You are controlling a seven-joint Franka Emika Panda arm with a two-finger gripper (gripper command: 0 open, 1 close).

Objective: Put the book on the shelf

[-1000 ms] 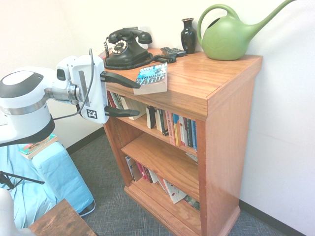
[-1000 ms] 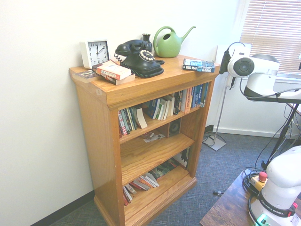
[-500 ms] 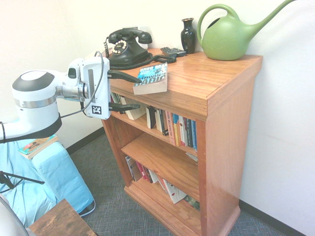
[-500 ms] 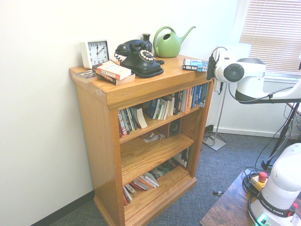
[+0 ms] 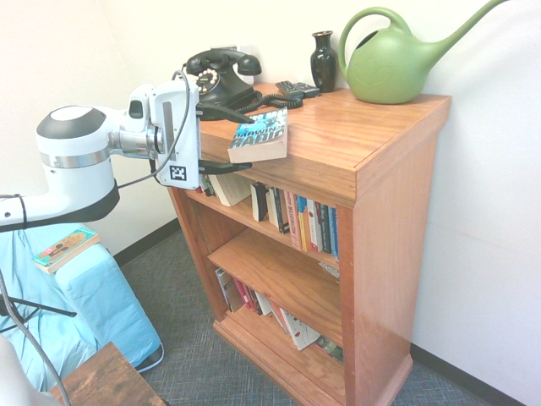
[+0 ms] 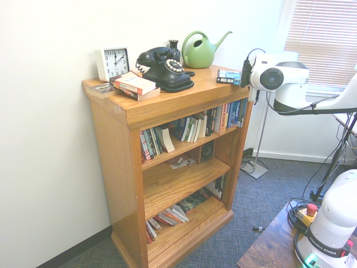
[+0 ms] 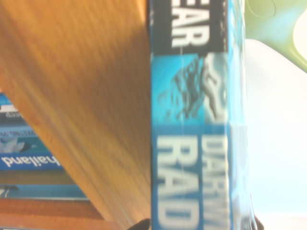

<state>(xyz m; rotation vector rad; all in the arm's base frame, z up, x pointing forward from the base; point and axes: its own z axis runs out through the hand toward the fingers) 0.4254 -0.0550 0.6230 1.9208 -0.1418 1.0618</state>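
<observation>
My gripper closes on the book's near end [image 5: 243, 145] [image 7: 189, 191] now, since its fingers reach above and below that end of the book.
The book [image 5: 262, 134], a thick blue paperback with white title letters, lies flat on the bookcase's flat top near its front corner; it also shows as the book [image 6: 229, 77]. Its spine [image 7: 192, 120] fills the wrist view beside the orange wood edge. My gripper [image 5: 248, 142] is open and held level at that corner, one finger just above the book's near end and the other below the top board's edge. It touches nothing that I can see. The shelf [image 5: 245, 216], the upper inner board, holds a row of upright books, and appears as the shelf [image 6: 192, 146].
On the bookcase top stand a black telephone [image 5: 218, 80], a dark vase [image 5: 324, 59], a green watering can [image 5: 396, 59], a white clock [image 6: 113, 62] and an orange book [image 6: 134, 85]. A light blue covered stand [image 5: 93, 296] bearing a thin book sits to the left.
The arm has moved toward the bookcase, bringing the open fingers up to the book's end. The book has not moved.
</observation>
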